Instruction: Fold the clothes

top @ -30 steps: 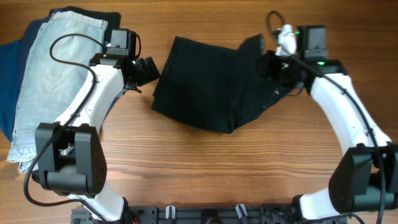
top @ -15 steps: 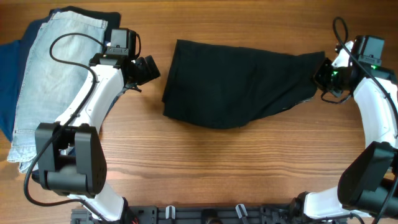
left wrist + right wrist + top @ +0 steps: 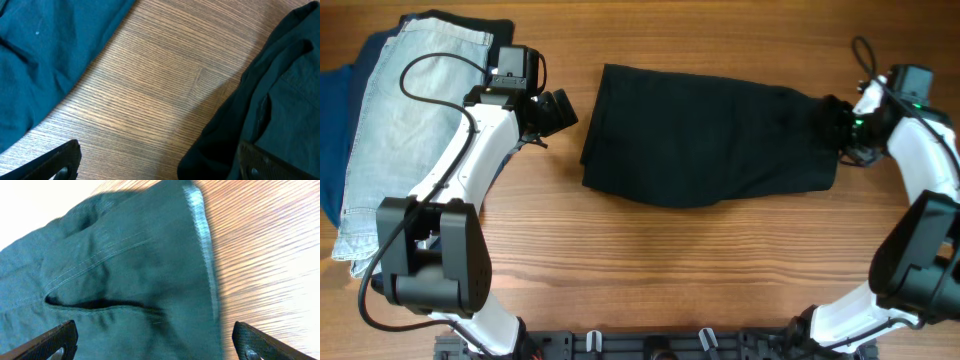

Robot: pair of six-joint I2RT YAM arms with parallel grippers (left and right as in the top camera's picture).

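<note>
The robot's right gripper should fold one end of the black shorts over next, so it should grip the black shorts [image 3: 710,135] by the hem edge at their end [image 3: 837,154].
The clothes, black shorts [image 3: 710,135], lie spread out flat across the middle of the table. In the overhead view my right gripper [image 3: 839,124] sits at their right end. The right wrist view shows it open [image 3: 157,347], the fingertips [image 3: 56,340] wide apart, the left one over the cloth [image 3: 125,270] and the right one over bare wood, gripping nothing. A pale hem edge [image 3: 201,230] runs beside bare wood. My left gripper [image 3: 556,112] hovers just off the shorts' left edge. It is open [image 3: 160,165] over wood, and the dark cloth [image 3: 280,90] lies by its right finger.
Light denim shorts [image 3: 400,120] lie at the table's left on navy garments [image 3: 335,130], with another dark piece [image 3: 470,22] behind them. A blue-green cloth [image 3: 45,60] fills the upper left of the left wrist view. Bare wood lies in front of the shorts.
My right gripper drew the shorts' right end out to the right, spreading them flat, then opened and let go. The left arm has not moved.
</note>
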